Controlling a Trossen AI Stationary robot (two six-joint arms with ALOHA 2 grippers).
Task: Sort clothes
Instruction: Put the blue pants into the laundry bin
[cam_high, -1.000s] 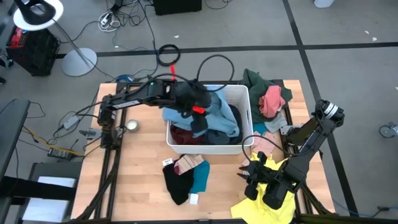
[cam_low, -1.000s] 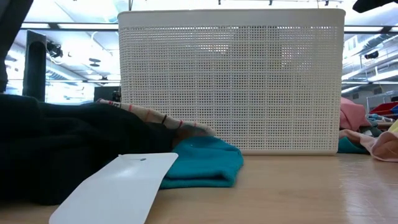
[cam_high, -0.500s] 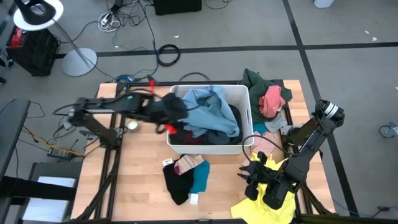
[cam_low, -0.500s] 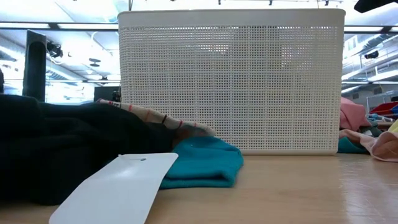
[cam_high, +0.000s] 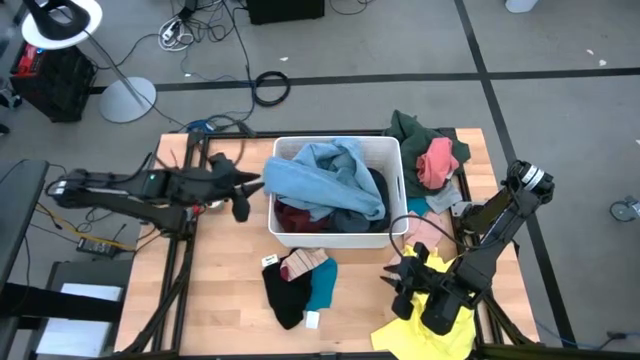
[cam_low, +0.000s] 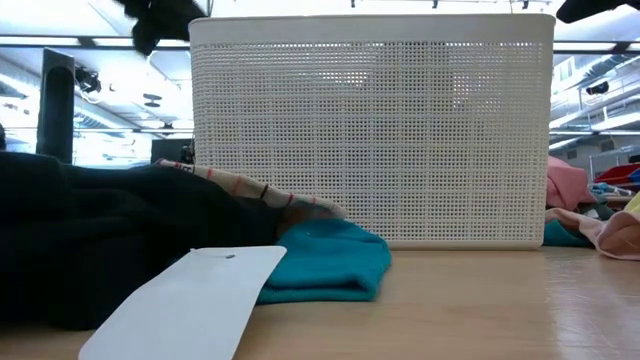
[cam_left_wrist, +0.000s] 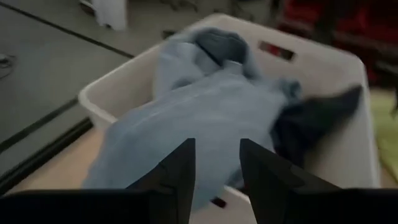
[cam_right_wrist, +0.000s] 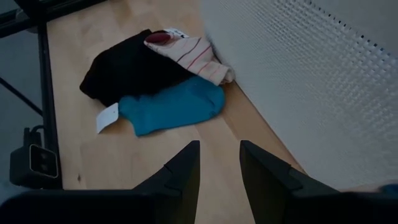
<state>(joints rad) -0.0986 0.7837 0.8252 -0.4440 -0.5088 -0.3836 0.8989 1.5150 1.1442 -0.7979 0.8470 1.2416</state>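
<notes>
My left gripper has to grab the light blue garment next, by its loose fold that hangs over the white bin's rim (cam_high: 283, 178).
A white bin (cam_high: 396, 150) stands mid-table. In it lie a light blue garment (cam_high: 325, 175), which hangs over the bin's left rim, a maroon one (cam_high: 295, 215) and a dark one (cam_high: 376, 190). Black (cam_high: 283, 290), plaid (cam_high: 303, 265) and teal (cam_high: 322, 285) clothes lie in a pile on the table in front of the bin. Dark green (cam_high: 415, 128) and pink (cam_high: 436, 160) clothes lie at the far right, and a yellow one (cam_high: 415, 325) at the near right. My left gripper (cam_high: 245, 190) hangs open and empty just left of the bin. My right gripper (cam_high: 398, 280) stands open and empty right of the front pile.
A white tag (cam_low: 190, 300) lies at the near end of the black garment. A pale pink cloth (cam_high: 430, 232) lies right of the bin. The bin's perforated wall (cam_low: 370, 130) fills the low view. Bare wood shows at the table's near left (cam_high: 225, 290).
My left gripper has drawn back from above the bin toward the table's left edge and has sunk, and now sits beside the bin's left wall. The light blue garment, partly covered by the arm before, now shows whole in the bin. My right arm kept still.
</notes>
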